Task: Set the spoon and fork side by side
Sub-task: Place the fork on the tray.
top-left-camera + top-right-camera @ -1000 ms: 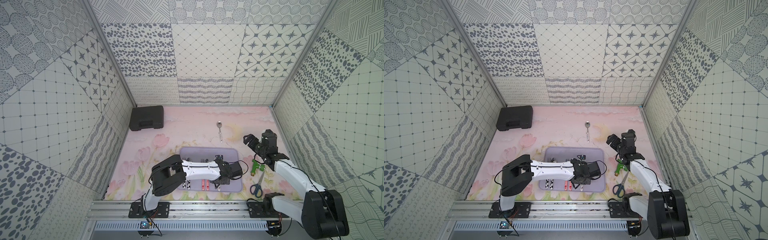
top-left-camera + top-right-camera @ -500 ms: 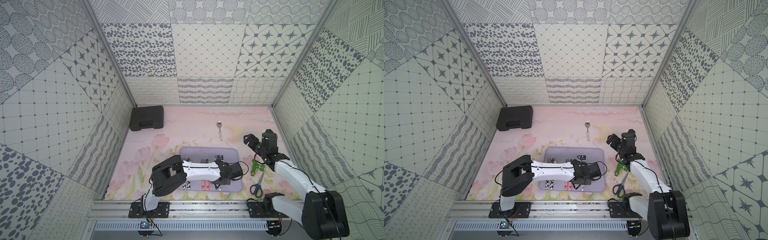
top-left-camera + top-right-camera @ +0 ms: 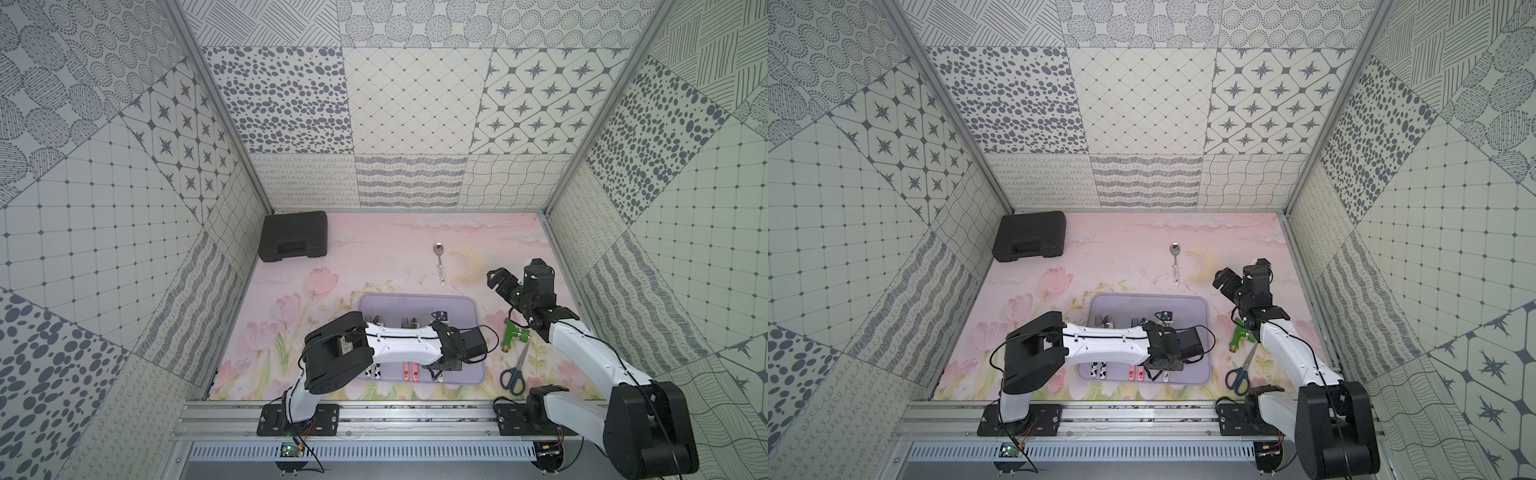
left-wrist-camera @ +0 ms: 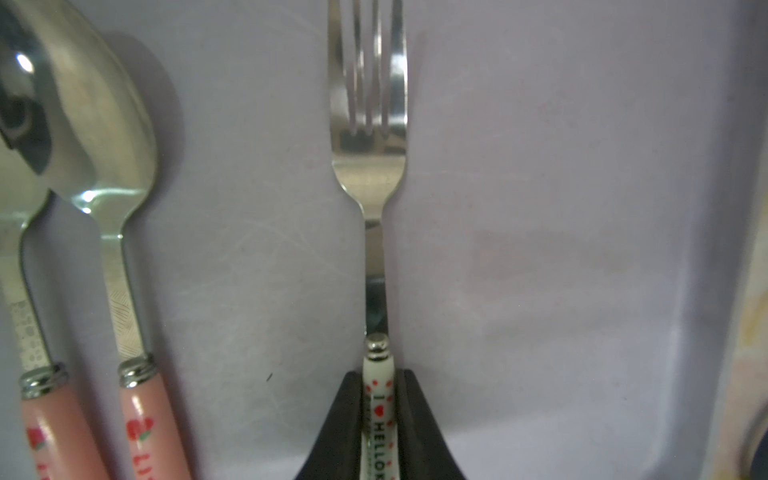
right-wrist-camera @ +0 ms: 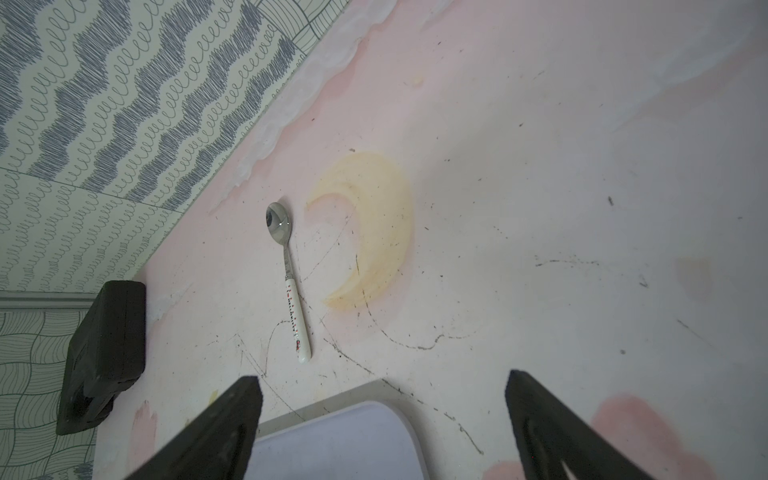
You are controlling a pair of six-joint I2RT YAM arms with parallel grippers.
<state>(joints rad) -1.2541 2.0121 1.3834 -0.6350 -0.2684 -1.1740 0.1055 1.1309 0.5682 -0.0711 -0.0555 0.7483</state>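
Note:
The fork (image 3: pixel 439 377) (image 4: pixel 370 145) lies down at the tray's bottom, level with the pink-handled spoon, so it is now time for my left gripper to let go of the fork.
The fork (image 4: pixel 370 145) has a white handle with red dots, and my left gripper (image 4: pixel 378 376) is shut on that handle. It points along the floor of the lavender tray (image 4: pixel 540 208), right of the other cutlery. In a top view the left gripper (image 3: pixel 442 365) is at the tray's near right part. The matching white-handled spoon (image 3: pixel 439 264) lies alone on the pink mat beyond the tray and also shows in the right wrist view (image 5: pixel 289 278). My right gripper (image 3: pixel 500 282) hovers open right of the spoon, nothing between its fingers (image 5: pixel 232 415).
The tray holds a pink-handled spoon (image 4: pixel 104 124) with its fork, and a black-and-white-handled pair (image 3: pixel 372 370). A black case (image 3: pixel 293 235) sits at the back left. A green tool (image 3: pixel 513 334) and blue-handled scissors (image 3: pixel 515 370) lie right of the tray.

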